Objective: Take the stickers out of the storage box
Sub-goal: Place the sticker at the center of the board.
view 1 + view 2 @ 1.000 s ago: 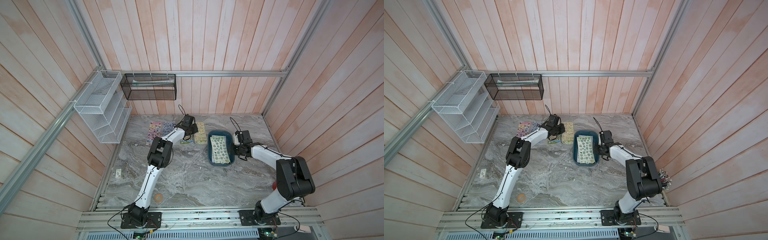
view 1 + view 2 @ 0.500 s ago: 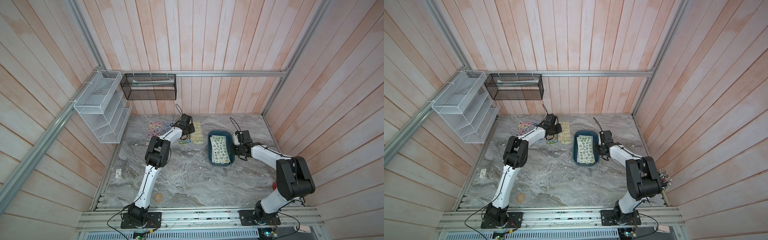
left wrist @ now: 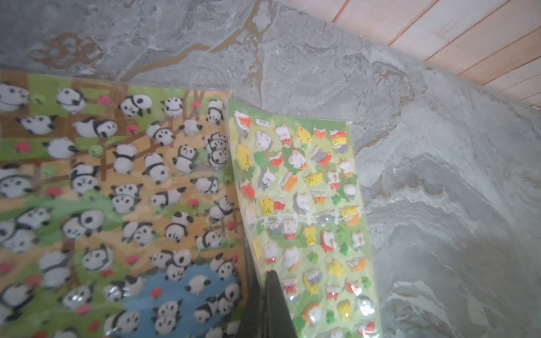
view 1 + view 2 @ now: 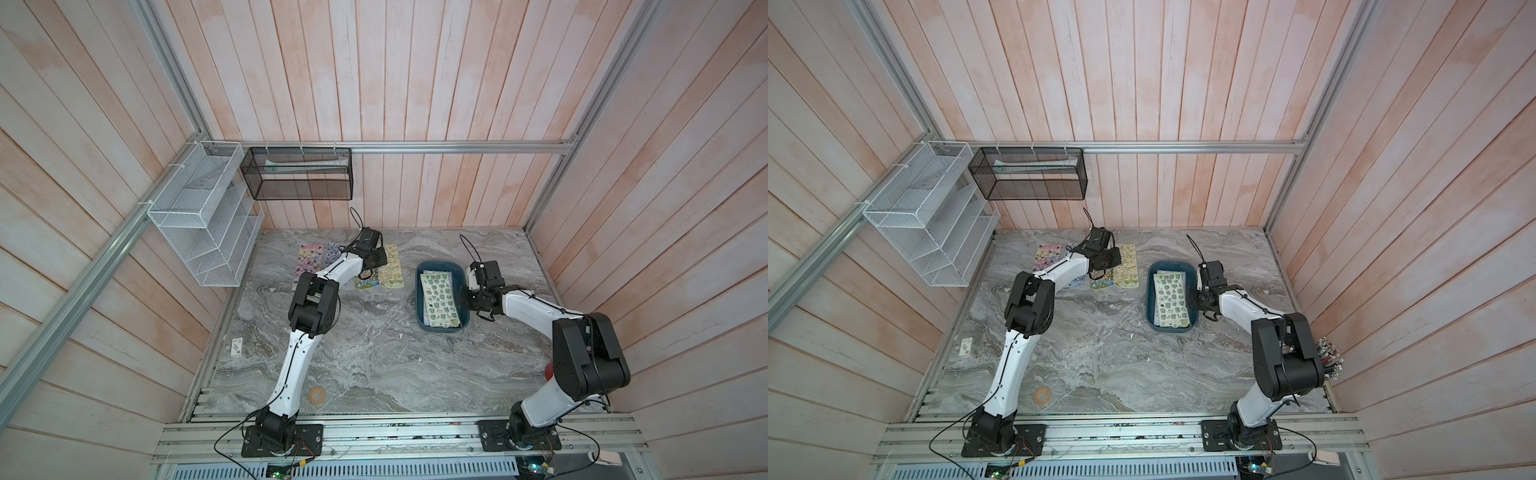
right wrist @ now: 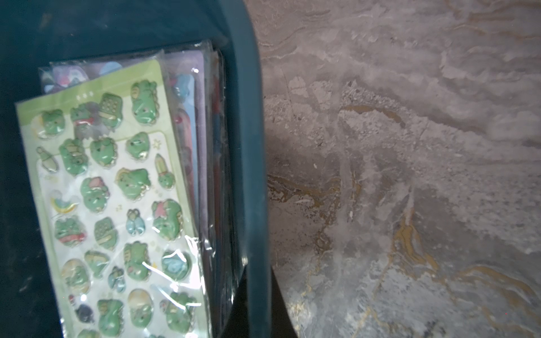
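The cat sheet's outer edge (image 4: 399, 268) (image 3: 361, 225) rests on the tabletop beyond my fingers, so it is time for my left gripper to open. The sheet would settle flat.
The storage box (image 4: 440, 266) (image 4: 1173, 265) is a dark teal tray at the table's back right. It holds a stack of stickers (image 4: 439, 297) (image 5: 111, 190) with a green frog sheet on top. My right gripper (image 4: 467, 297) (image 5: 257, 307) is shut on the box's right wall (image 5: 251, 146), one finger on each side. Several sheets lie on the table to the left: pink (image 4: 309, 259), a panda sheet (image 3: 117, 190) and a green cat sheet (image 4: 391, 268) (image 3: 298, 204). My left gripper (image 4: 376, 262) (image 3: 268, 292) is shut on the cat sheet's edge.
A white wire rack (image 4: 208, 220) hangs on the left wall and a black mesh basket (image 4: 299, 174) on the back wall. A small card (image 4: 237, 347) lies by the table's left edge. A tape ring (image 4: 318, 395) lies near the front.
My left gripper has shifted slightly to the left, and the cat sheet has moved with it toward the panda sheet. The right arm and the box have stayed put.
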